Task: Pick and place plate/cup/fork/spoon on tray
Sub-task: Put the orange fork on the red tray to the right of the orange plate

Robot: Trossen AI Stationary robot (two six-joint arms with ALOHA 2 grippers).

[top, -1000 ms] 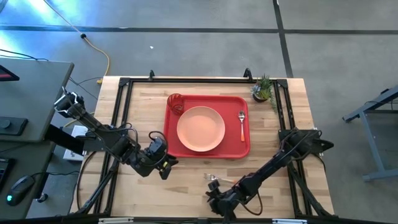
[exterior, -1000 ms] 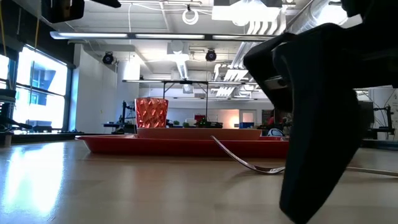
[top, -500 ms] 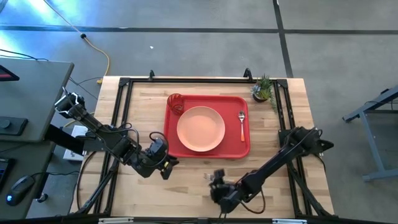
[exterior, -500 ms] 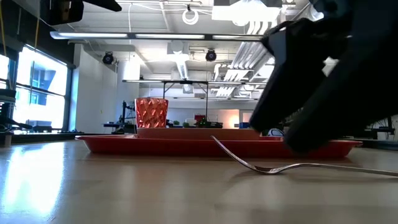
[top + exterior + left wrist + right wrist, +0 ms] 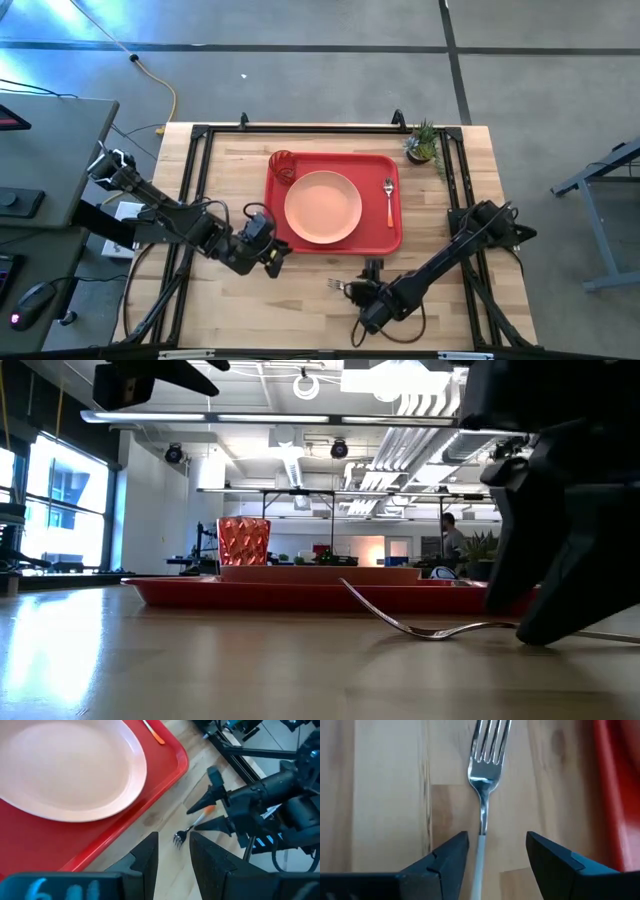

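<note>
My right gripper is to grab the fork next where its neck meets its handle (image 5: 481, 835), so that it can set the fork on the red tray.
The red tray (image 5: 380, 240) holds the peach plate (image 5: 323, 206), the red cup (image 5: 282, 165) at its far left corner, and the orange-handled spoon (image 5: 389, 200) at its right side. The fork (image 5: 340, 287) lies flat on the wood in front of the tray, tines toward the table's left; it also shows in the right wrist view (image 5: 485, 775) and the low view (image 5: 430, 629). My right gripper (image 5: 362, 285) is open and low at the table. Its fingers stand on either side of the fork's handle (image 5: 208, 809) without touching it. My left gripper (image 5: 274, 255) is open and empty by the tray's near left corner.
A small green potted plant (image 5: 423, 142) stands at the table's far right corner. Black frame rails (image 5: 200, 190) run along the table's sides. Bare wood (image 5: 300, 300) lies in front of the tray, between the two grippers.
My right gripper has gone from the table's near edge toward the far edge and the fork. It has turned, so that its open fingers now stand on either side of the handle. My left gripper has shifted a little toward the tray. The fork has stayed in place.
</note>
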